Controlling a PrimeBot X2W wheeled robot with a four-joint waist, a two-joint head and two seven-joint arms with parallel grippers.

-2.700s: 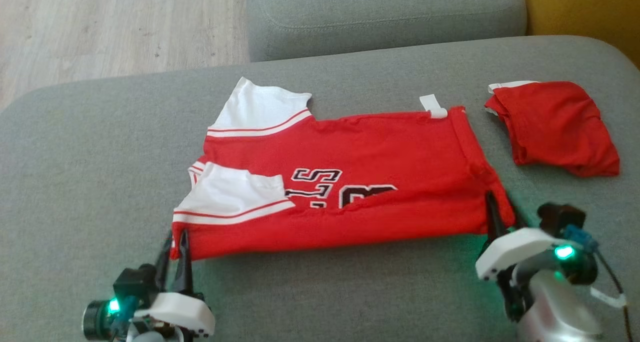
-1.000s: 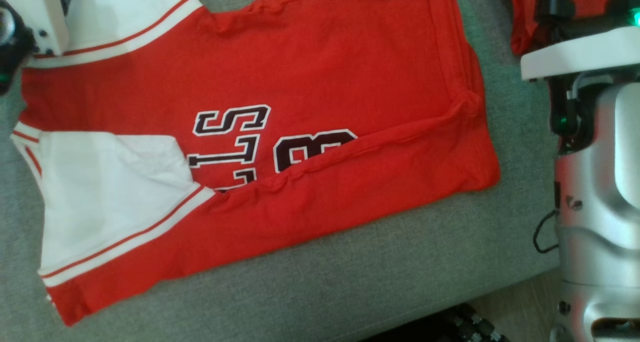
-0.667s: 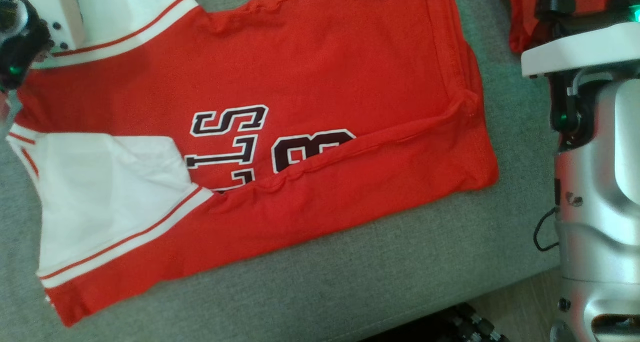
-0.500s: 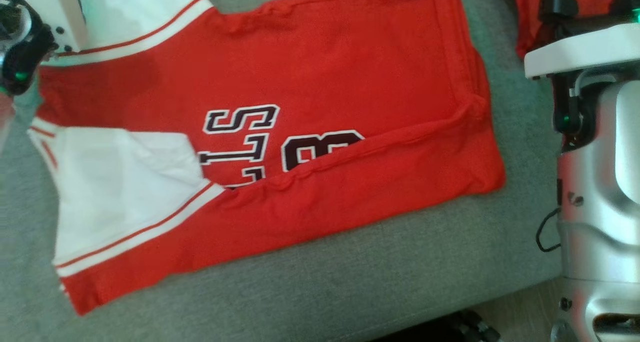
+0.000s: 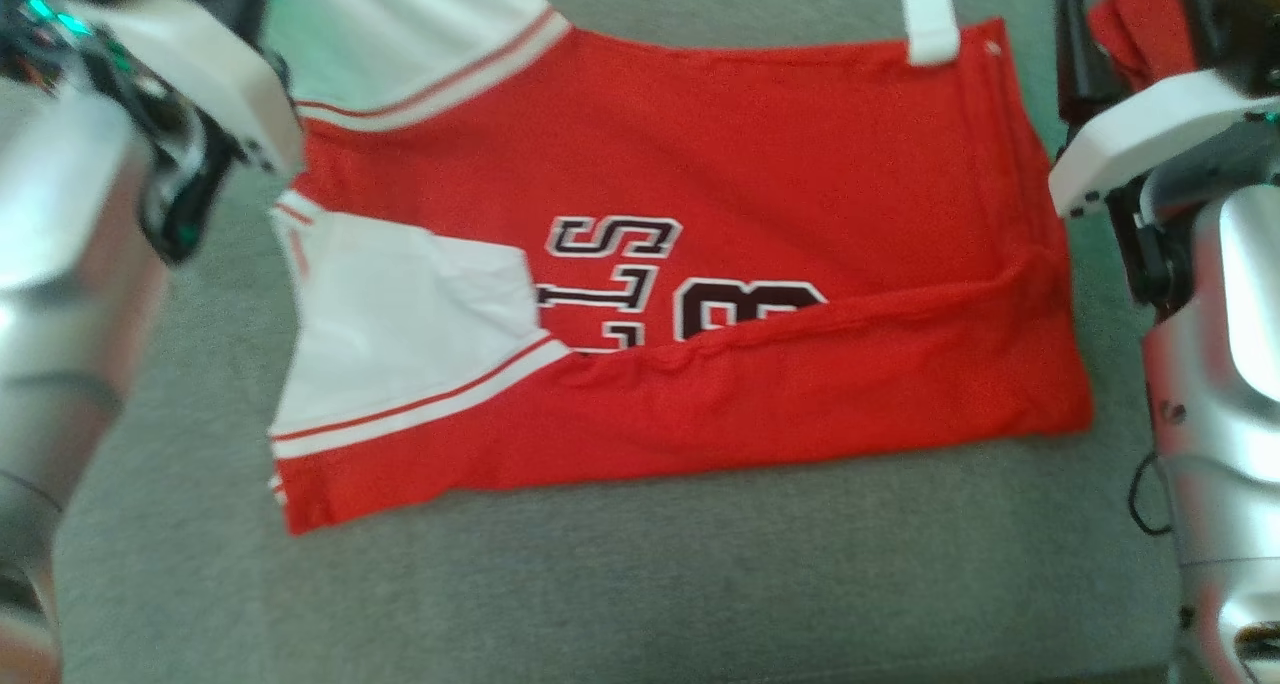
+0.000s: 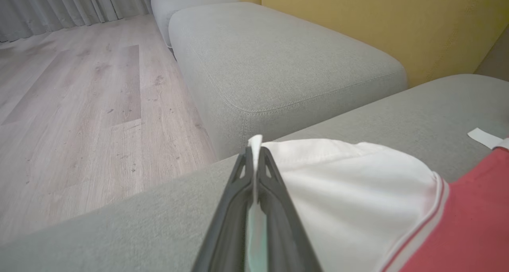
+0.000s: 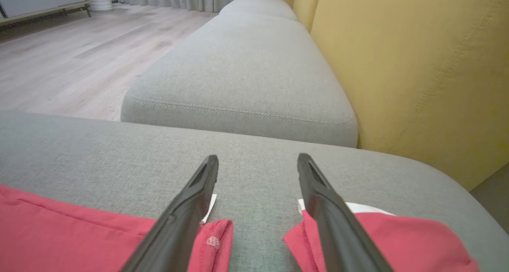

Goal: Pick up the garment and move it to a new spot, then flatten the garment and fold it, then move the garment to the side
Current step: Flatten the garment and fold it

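Note:
My right gripper should grab the jersey (image 5: 768,156) next by its hem corner beside the white tag (image 5: 930,24), because the far side there still has to be folded over while the near side is already folded.
A red jersey (image 5: 760,164) with white sleeves and dark lettering lies flat on the grey cushion (image 5: 600,584), its near long side folded up over the print. My left gripper (image 6: 254,144) is shut on the edge of the far white sleeve (image 6: 338,176) at the jersey's far left corner. My right gripper (image 7: 257,160) hangs open over the bare cushion just beyond the jersey's far right hem corner (image 7: 79,228), with nothing between its fingers. A white tag (image 5: 930,24) sticks out of that far hem.
A second, bunched red garment (image 7: 381,236) lies right of my right gripper's fingers, close to the jersey's hem. Beyond the cushion are another grey cushion (image 6: 278,57), a yellow backrest (image 7: 417,65) and wood floor (image 6: 79,105). Bare cushion runs along the jersey's near side.
The head camera has swung, shifting and levelling the whole picture. Earlier both grippers were at the jersey's near folded edge; now both are at its far edge, the left on the far sleeve.

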